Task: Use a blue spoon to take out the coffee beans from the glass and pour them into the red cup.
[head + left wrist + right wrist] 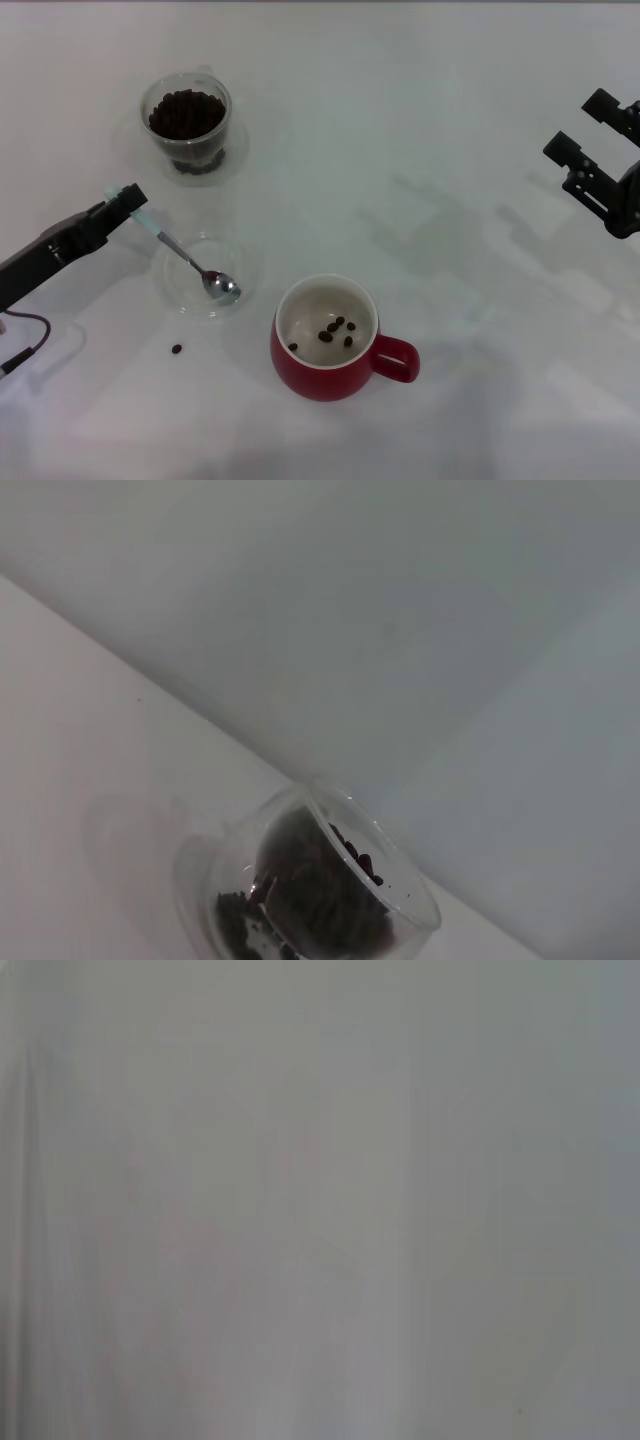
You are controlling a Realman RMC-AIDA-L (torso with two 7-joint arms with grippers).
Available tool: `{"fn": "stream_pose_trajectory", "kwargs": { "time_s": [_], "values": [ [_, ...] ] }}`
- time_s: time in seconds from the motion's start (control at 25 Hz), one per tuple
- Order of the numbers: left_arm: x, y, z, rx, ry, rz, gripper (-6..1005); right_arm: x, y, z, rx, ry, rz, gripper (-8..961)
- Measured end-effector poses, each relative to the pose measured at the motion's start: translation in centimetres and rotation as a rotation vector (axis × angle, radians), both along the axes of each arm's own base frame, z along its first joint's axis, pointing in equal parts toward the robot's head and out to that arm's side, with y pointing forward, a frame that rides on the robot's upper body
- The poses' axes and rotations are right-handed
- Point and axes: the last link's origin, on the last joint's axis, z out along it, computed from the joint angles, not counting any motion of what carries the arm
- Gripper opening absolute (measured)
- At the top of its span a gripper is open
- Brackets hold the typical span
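In the head view the spoon's bowl (221,286) is over the clear dish, so it is now time to open my left gripper.
My left gripper (128,200) is shut on the end of the blue spoon's (185,255) pale handle. The spoon slants down, and its empty metal bowl lies over the flat clear dish (178,290). The glass (187,118), filled with coffee beans (186,112), stands behind the gripper and also shows in the left wrist view (310,895). The red cup (330,375) stands in front and to the right of the dish, handle to the right, with several beans (335,328) on its cream bottom. My right gripper (590,135) hangs open and empty at the far right edge.
One loose bean (176,348) lies on the white table in front of the dish. The glass stands on a wider clear base (232,160). The right wrist view shows only plain pale surface.
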Motion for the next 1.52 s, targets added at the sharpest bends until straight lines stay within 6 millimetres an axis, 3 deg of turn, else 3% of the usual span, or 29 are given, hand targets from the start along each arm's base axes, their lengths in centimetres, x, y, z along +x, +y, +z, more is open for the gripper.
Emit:
{"fn": "stream_pose_trajectory", "kwargs": {
  "time_s": [0.24,0.56,0.96,1.12,1.24,1.52],
  "values": [
    [-0.4,-0.2,0.0,-0.005,0.012,0.011,147,0.0,0.0,0.0,-0.004,-0.001,0.001,654],
    [-1.7,-0.9,0.9,0.023,0.031,0.052,331,-0.1,0.1,-0.1,-0.006,-0.002,0.006,654],
    [-4.0,-1.0,3.7,0.134,0.168,0.071,500,-0.1,0.2,0.1,-0.010,-0.009,0.012,654],
    [-4.5,-1.1,5.6,0.227,0.289,-0.017,565,-0.1,0.3,0.2,-0.004,-0.012,0.014,654],
    [-5.3,-1.3,7.2,0.346,0.433,-0.070,556,0.0,0.3,0.2,0.003,-0.013,0.011,654],
    [-7.5,-2.4,10.1,0.613,0.670,-0.001,552,0.5,-0.2,0.7,0.054,-0.017,-0.018,654]
  ]
}}
